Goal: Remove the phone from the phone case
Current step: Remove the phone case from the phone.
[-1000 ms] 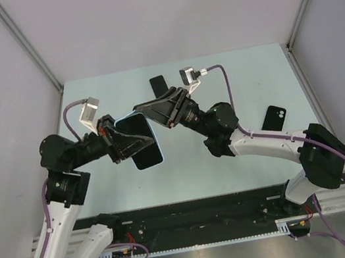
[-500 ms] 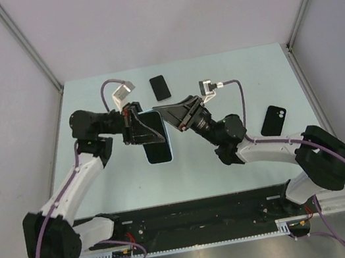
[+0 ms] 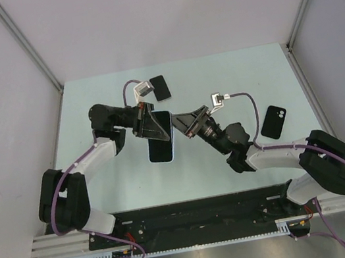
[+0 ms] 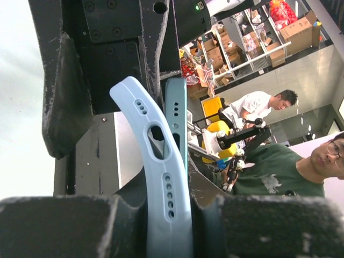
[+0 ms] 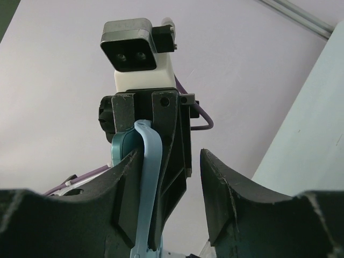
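My right gripper takes hold of the light blue case by its bowed edge [image 3: 173, 134] [image 5: 151, 172] next, which leaves the teal phone free to slide out.
A phone [image 3: 160, 141] in a light blue case is held in the air over the middle of the table, screen up. My left gripper [image 3: 151, 121] is shut on its far end. In the left wrist view the left gripper [image 4: 169, 208] clamps the case [image 4: 161, 177]. The case edge bows away from the teal phone body [image 4: 176, 118]. My right gripper [image 3: 182, 126] is at the phone's right edge. In the right wrist view the right gripper [image 5: 169, 161] is open. The case edge [image 5: 148, 177] lies against its left finger [image 5: 115, 188], with a wide gap to the other finger.
A black phone-shaped slab [image 3: 160, 88] lies at the back centre of the pale green table [image 3: 232, 85]. A black case [image 3: 273, 121] with camera holes lies at the right. Grey walls enclose the table on three sides.
My left arm has swung right and back, carrying the phone toward the table's centre. My right gripper has drawn back to the right and stays at the phone's edge.
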Robot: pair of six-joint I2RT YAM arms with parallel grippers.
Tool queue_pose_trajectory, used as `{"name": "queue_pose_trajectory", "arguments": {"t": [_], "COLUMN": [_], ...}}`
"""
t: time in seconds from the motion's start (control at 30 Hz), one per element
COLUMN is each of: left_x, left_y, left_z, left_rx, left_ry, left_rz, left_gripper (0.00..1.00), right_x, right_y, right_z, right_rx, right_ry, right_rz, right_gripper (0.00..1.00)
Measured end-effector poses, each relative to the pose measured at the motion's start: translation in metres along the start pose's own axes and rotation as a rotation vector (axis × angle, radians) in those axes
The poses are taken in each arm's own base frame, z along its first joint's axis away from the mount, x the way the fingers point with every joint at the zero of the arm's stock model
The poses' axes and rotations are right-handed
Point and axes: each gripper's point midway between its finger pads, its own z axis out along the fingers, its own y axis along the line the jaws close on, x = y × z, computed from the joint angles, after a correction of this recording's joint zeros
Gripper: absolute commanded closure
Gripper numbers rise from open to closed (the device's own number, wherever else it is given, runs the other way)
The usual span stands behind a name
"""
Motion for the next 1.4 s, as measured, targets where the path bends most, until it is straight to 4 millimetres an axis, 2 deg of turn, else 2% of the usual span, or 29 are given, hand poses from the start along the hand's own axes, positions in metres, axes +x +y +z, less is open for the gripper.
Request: {"name": "queue_pose_trajectory", "arguments": {"t": [0.17, 0.27, 0.3, 0.33, 0.4, 0.53, 0.57, 0.63, 0.67, 0.77, 0.9, 1.03, 1.1, 1.17, 1.23, 1.27, 1.4], "left_x": [0.0, 0.0, 0.0, 0.001, 0.001, 0.001, 0.002, 0.003, 0.003, 0.004, 0.002, -0.018, -0.028, -0.044, -0.058, -0.064, -0.089], "left_y": [-0.001, -0.002, -0.002, -0.002, -0.001, -0.002, -0.002, -0.002, -0.001, -0.001, 0.001, 0.0, 0.001, 0.001, -0.007, -0.012, -0.023], "left_z": [0.0, 0.0, 0.0, 0.001, 0.001, 0.002, 0.003, 0.005, 0.006, 0.011, 0.016, 0.02, 0.018, 0.011, 0.001, -0.004, -0.02], "left_rx": [0.001, 0.001, 0.001, 0.001, 0.002, 0.005, 0.007, 0.01, 0.013, 0.022, 0.031, 0.033, 0.028, 0.014, -0.013, -0.034, -0.201], "left_ry": [0.002, 0.002, 0.002, 0.003, 0.004, 0.009, 0.01, 0.016, 0.02, 0.027, 0.016, -0.097, -0.152, -0.24, -0.332, -0.381, -0.571], "left_rz": [0.019, 0.03, 0.029, 0.029, 0.05, 0.077, 0.077, 0.076, 0.072, 0.06, 0.029, 0.038, 0.052, 0.104, 0.201, 0.255, 0.377], "left_gripper": [1.0, 1.0, 1.0, 1.0, 1.0, 1.0, 0.93, 0.69, 0.47, 0.17, 0.07, 0.01, 0.0, 0.0, 0.0, 0.0, 0.0], "right_x": [0.003, 0.005, 0.006, 0.006, 0.005, 0.004, 0.003, 0.002, 0.002, 0.008, 0.008, -0.005, -0.01, -0.011, -0.008, -0.005, 0.001], "right_y": [0.001, 0.003, 0.007, 0.011, 0.018, 0.019, 0.019, 0.02, 0.02, 0.01, -0.003, -0.008, -0.012, -0.027, -0.061, -0.086, -0.134], "right_z": [-0.002, -0.002, -0.003, -0.004, -0.005, -0.008, -0.009, -0.012, -0.014, -0.026, -0.052, -0.075, -0.085, -0.099, -0.123, -0.14, -0.191], "right_rx": [0.003, -0.009, -0.02, -0.032, -0.052, -0.036, -0.025, -0.009, 0.005, 0.081, 0.199, 0.297, 0.336, 0.417, 0.572, 0.683, 0.955], "right_ry": [0.022, 0.034, 0.041, 0.047, 0.052, 0.058, 0.062, 0.069, 0.074, 0.133, 0.194, 0.215, 0.225, 0.252, 0.3, 0.334, 0.426], "right_rz": [-0.001, 0.001, 0.002, 0.002, -0.003, -0.021, -0.025, -0.033, -0.036, -0.048, -0.061, -0.102, -0.122, -0.147, -0.18, -0.2, -0.282], "right_gripper": [0.51, 0.72, 0.94, 1.0, 1.0, 1.0, 1.0, 1.0, 1.0, 1.0, 1.0, 1.0, 1.0, 1.0, 1.0, 1.0, 1.0]}}
